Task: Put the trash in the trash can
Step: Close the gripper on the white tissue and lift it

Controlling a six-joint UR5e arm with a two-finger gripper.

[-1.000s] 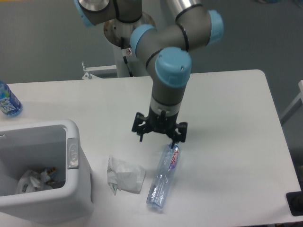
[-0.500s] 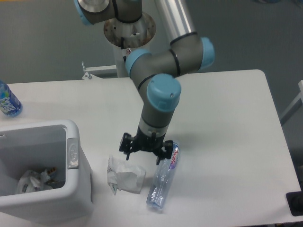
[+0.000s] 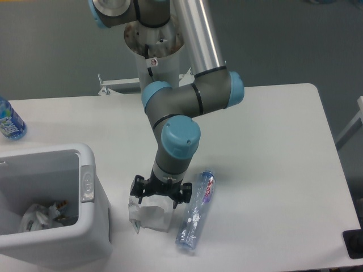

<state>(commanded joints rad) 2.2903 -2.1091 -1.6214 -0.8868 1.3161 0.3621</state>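
Observation:
My gripper next needs to pick up the crumpled white paper wad by its crumpled top [image 3: 159, 205] and put this trash in the trash can.
A crumpled white paper wad [image 3: 148, 215] lies on the table just right of the trash can. My gripper [image 3: 160, 198] hangs straight over the wad, open, with its black fingers spread to either side of the wad's top. Whether they touch the paper I cannot tell. A clear plastic bottle [image 3: 196, 211] with a purple-red label lies on its side just right of the gripper. The white trash can [image 3: 85, 226] stands at the lower left with a grey oval latch [image 3: 87, 182] on its side and crumpled trash inside.
A blue-labelled water bottle [image 3: 9, 120] stands at the table's far left edge. The arm's base column [image 3: 156, 62] rises behind the table's back edge. A dark object [image 3: 354, 245] sits at the lower right corner.
The gripper has moved left and toward the front, from above the bottle's cap end to right over the paper wad, and it has come lower. Wad and bottle lie where they were.

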